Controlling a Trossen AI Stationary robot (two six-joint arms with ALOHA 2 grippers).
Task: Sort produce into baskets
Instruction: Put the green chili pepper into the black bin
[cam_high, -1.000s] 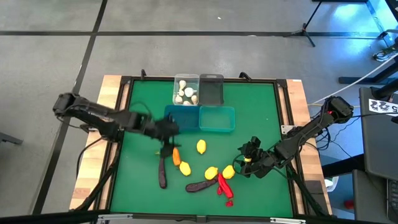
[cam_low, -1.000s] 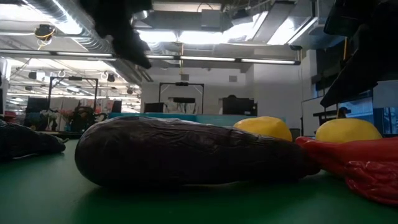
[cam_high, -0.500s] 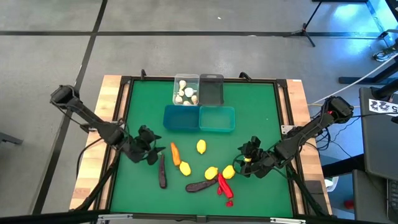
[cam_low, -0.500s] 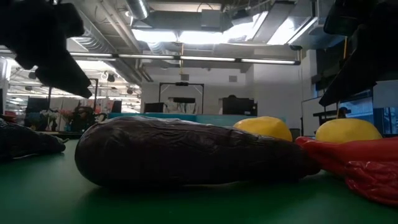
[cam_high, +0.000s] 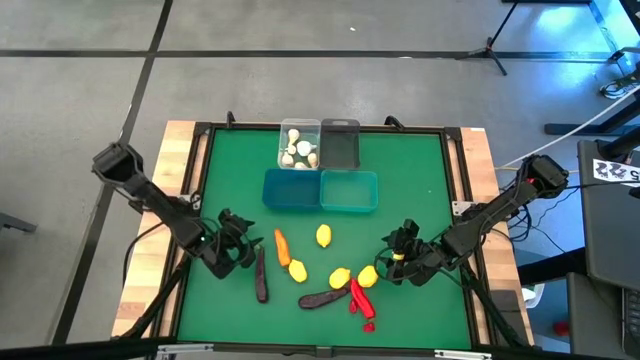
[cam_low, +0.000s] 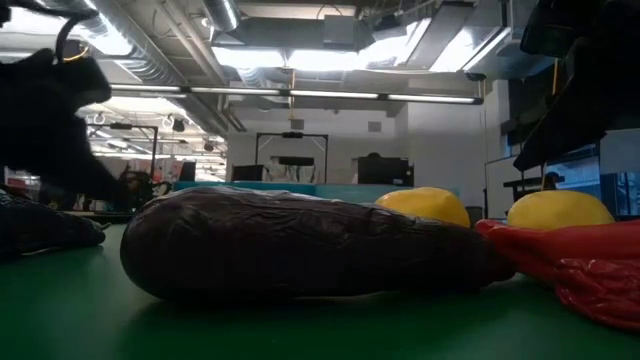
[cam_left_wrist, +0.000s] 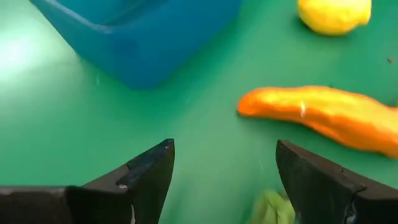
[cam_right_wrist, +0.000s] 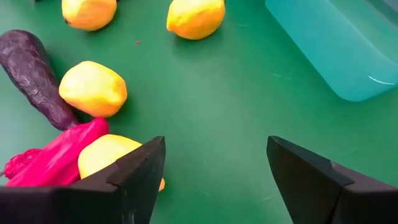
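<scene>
My left gripper grabs the green pepper by its plump body (cam_left_wrist: 273, 208) next, to sort it into the baskets.
My left gripper (cam_high: 243, 250) stands open low over the mat, just left of the upper end of a dark purple eggplant (cam_high: 261, 276). In its wrist view the fingers (cam_left_wrist: 149, 180) frame bare mat, with a small green piece (cam_left_wrist: 273, 208) low between them and the orange carrot (cam_left_wrist: 323, 118) beyond. My right gripper (cam_high: 400, 256) waits open at the right, beside a lemon (cam_right_wrist: 112, 155) and red chili peppers (cam_right_wrist: 56, 158). The baskets stand at the far middle: clear with garlic (cam_high: 299, 146), dark grey (cam_high: 341, 143), blue (cam_high: 291, 188), teal (cam_high: 349, 190).
Three more lemons (cam_high: 324, 236) (cam_high: 298, 270) (cam_high: 340, 277) and a second eggplant (cam_high: 320, 299) lie on the green mat near its front middle. A raised black frame (cam_high: 185, 170) borders the mat. In the low view that eggplant (cam_low: 310, 245) fills the foreground.
My left gripper has gone from beside the blue basket toward the table's left and near edges and has sunk close to the mat. Its wrist has rolled on the way, and its fingers have stayed open. No produce has moved.
</scene>
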